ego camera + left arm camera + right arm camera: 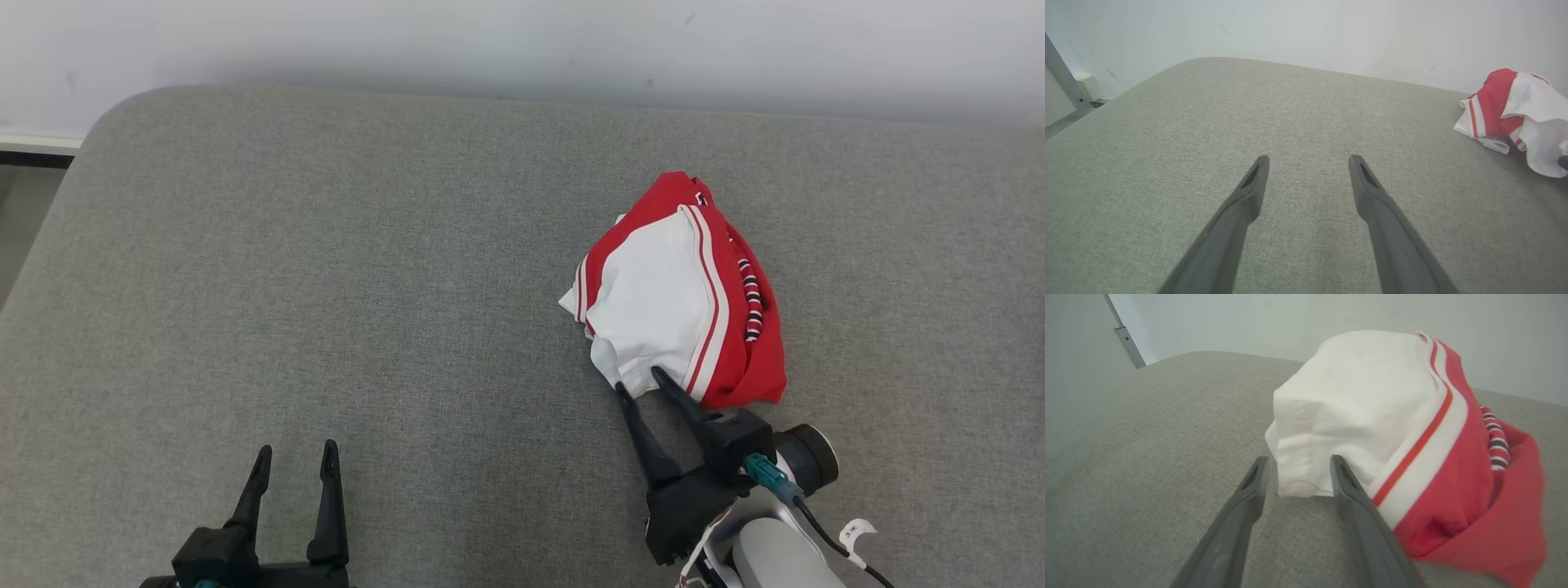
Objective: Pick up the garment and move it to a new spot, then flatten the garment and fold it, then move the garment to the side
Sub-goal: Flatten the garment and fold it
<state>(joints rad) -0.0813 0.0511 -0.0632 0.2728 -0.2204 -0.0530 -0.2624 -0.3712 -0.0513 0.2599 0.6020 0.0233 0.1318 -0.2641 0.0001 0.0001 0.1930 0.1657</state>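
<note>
My right gripper grips its white fabric corner (627, 377) next, to move the garment to a new spot for flattening.
A crumpled red and white garment (678, 294) lies in a heap on the grey padded surface (367, 269), right of centre. My right gripper (637, 380) is at the heap's near white edge, jaws apart, with the white cloth's corner (1298, 473) between the fingertips; the fingers have not closed on it. In the right wrist view the garment (1372, 416) bulks up just beyond the right gripper (1296, 469). My left gripper (295, 457) stands open at the lower left over bare fabric. From the left wrist the left gripper (1308, 163) is empty, and the garment (1515, 110) lies at the far right.
A pale wall (522, 41) runs along the far edge of the grey surface. The surface's rounded corner (114, 114) is at the upper left, with floor beyond it. A metal post (1124, 335) stands by the wall.
</note>
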